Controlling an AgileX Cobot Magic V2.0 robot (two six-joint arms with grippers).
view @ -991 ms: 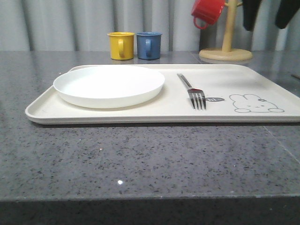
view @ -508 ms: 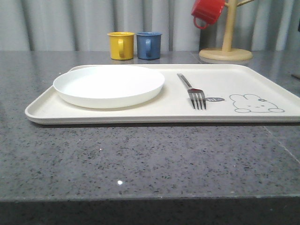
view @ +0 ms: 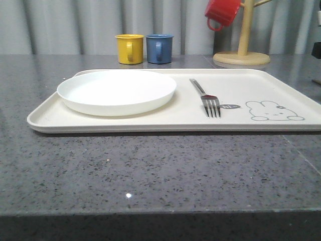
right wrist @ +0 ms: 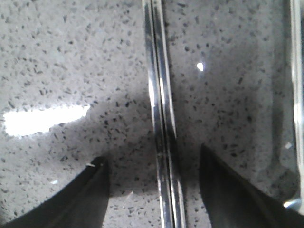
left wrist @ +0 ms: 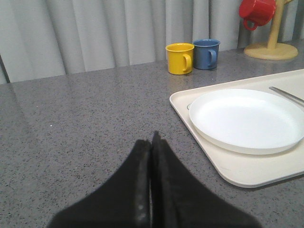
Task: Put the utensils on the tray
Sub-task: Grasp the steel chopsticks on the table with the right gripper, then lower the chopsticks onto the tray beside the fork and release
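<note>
The metal chopsticks lie between my right gripper's fingers, low at the grey countertop in the right wrist view, so my right gripper should close on them.
The cream tray [view: 150, 120] lies across the grey countertop, bunny drawing at its right end. On it rest the round white plate [view: 116, 91] at the left and a metal fork [view: 205, 97] right of it. In the left wrist view the plate [left wrist: 244, 118] and tray rim [left wrist: 237, 173] lie to one side of my left gripper [left wrist: 152, 142], which is shut and empty over bare counter. In the right wrist view, the pair of metal chopsticks [right wrist: 161, 114] lies side by side on the counter, between the spread fingers of my open right gripper [right wrist: 154, 164], just above it.
A yellow mug [view: 130, 48] and a blue mug [view: 159, 48] stand behind the tray. A wooden mug tree [view: 243, 50] with a red mug [view: 221, 12] hung on it is at the back right. Another thin metal piece [right wrist: 297, 80] lies beside the chopsticks.
Dark arm parts at the top right of the front view a second ago have gone; a small dark piece now shows at the far right edge. Tray, plate and fork have not moved.
</note>
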